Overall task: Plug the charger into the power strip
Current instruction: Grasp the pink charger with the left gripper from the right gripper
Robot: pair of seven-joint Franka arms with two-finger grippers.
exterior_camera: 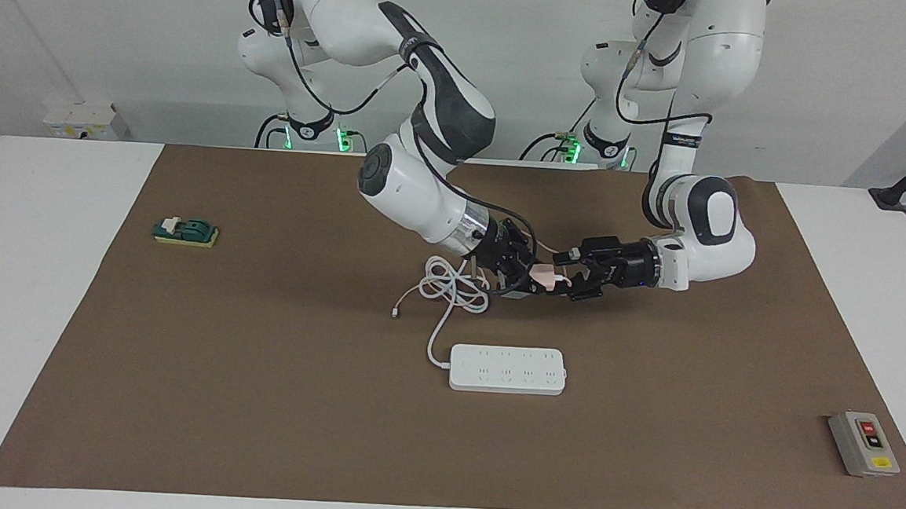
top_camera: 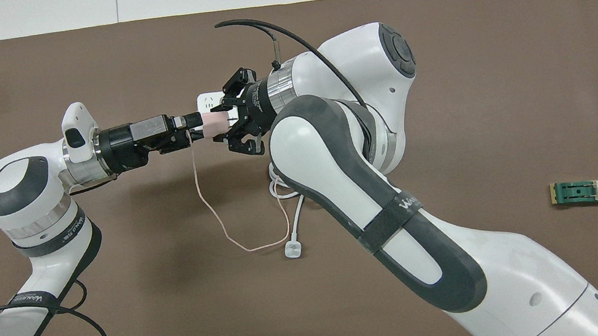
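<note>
The charger needs to go into the power strip [top_camera: 208, 96], so my left gripper should next take hold of the charger by its cable end [top_camera: 205, 127] to plug it in.
The pale pink charger [exterior_camera: 546, 276] [top_camera: 212, 124] hangs in the air over the mat, between the two grippers. My right gripper [exterior_camera: 529, 277] [top_camera: 226, 124] is shut on it. My left gripper [exterior_camera: 569, 277] [top_camera: 197, 134] stands open at the charger's other end; I cannot tell whether it touches. The thin pink cable [top_camera: 213, 213] droops from there down to the mat. The white power strip [exterior_camera: 507, 369] lies flat, farther from the robots than both grippers. From overhead only a corner of the power strip [top_camera: 208, 96] shows past the right gripper.
The strip's thick white cord [exterior_camera: 451, 286] lies coiled under the right wrist, its round plug [top_camera: 292, 250] nearer the robots. A grey button box [exterior_camera: 864, 443] sits toward the left arm's end. A small green block [exterior_camera: 185, 231] lies toward the right arm's end.
</note>
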